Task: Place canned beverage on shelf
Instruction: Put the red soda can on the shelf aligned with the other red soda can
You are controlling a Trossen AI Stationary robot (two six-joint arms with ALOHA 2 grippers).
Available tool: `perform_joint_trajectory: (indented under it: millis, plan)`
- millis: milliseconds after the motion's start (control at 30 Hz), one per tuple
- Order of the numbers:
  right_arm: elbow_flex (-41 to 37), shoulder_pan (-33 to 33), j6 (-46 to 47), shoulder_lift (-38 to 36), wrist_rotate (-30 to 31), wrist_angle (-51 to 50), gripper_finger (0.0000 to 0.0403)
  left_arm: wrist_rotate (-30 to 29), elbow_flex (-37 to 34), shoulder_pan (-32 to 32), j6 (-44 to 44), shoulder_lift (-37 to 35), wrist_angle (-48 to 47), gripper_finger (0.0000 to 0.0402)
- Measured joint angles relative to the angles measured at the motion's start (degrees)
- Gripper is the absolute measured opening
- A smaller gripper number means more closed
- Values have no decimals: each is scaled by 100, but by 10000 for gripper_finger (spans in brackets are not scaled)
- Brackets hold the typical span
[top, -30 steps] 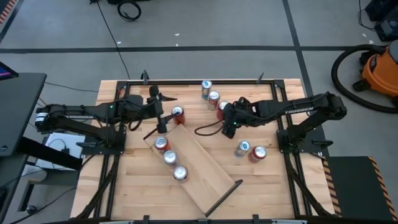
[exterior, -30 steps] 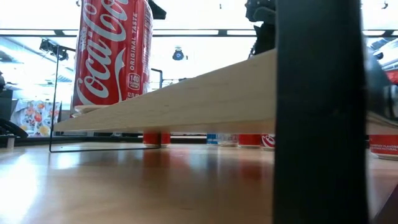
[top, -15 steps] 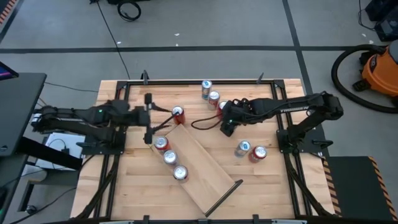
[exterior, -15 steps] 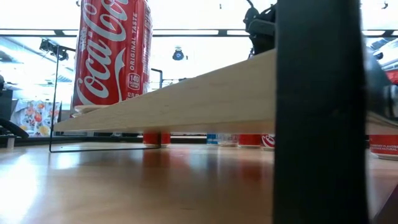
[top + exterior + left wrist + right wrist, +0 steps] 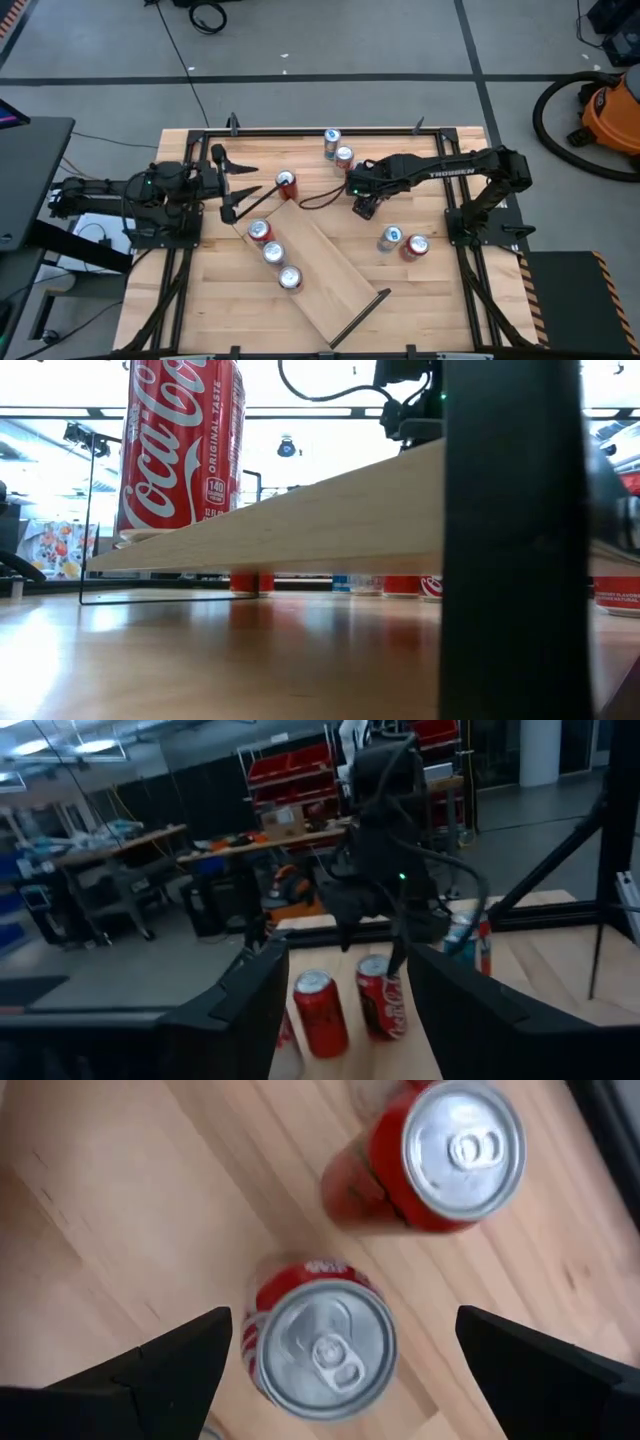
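Observation:
The red can will go on the shelf with the other cans, so the robot's right gripper will grab it by the upper part of its side [image 5: 312, 1274] next.
The shelf [image 5: 318, 268], a pale wood plank with a black rod [image 5: 360, 314] at its end, lies aslant on the table. Three cans [image 5: 274, 253] stand on it, and one fills the low view [image 5: 180, 445]. My right gripper [image 5: 358, 192] is open and points down. Its fingers stand on either side of a red can [image 5: 320, 1350], above it and not touching. That can stands upright on the table. My left gripper [image 5: 243, 185] is open and empty, level, left of another red can [image 5: 287, 183], which also shows in the left wrist view [image 5: 320, 1012].
Two cans [image 5: 338, 147] stand near the far edge and two more [image 5: 402, 243] stand right of the shelf. A second red can [image 5: 440, 1155] stands close to the one under my right gripper. Black frame rails [image 5: 320, 130] run along the table edges.
My left gripper has drawn back toward the table's left edge, away from the red can beside the shelf. My right gripper has shifted a little toward the table's left and now covers the can below it in the high view. No can has moved.

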Motion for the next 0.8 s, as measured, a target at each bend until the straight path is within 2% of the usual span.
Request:
perform_joint_trajectory:
  millis: [233, 467, 800]
  plan:
    - [2, -253, -68, -38, -154, -152, 396, 4, -2, -27, -496, 4, -140, 210]
    - [-4, -413, -136, -4, -633, -81, 396, 17, -2, -70, -927, 15, -124, 210]
    - [-311, -443, 115, 170, -857, 292, 396, 18, 0, -68, -1363, 11, 242, 210]
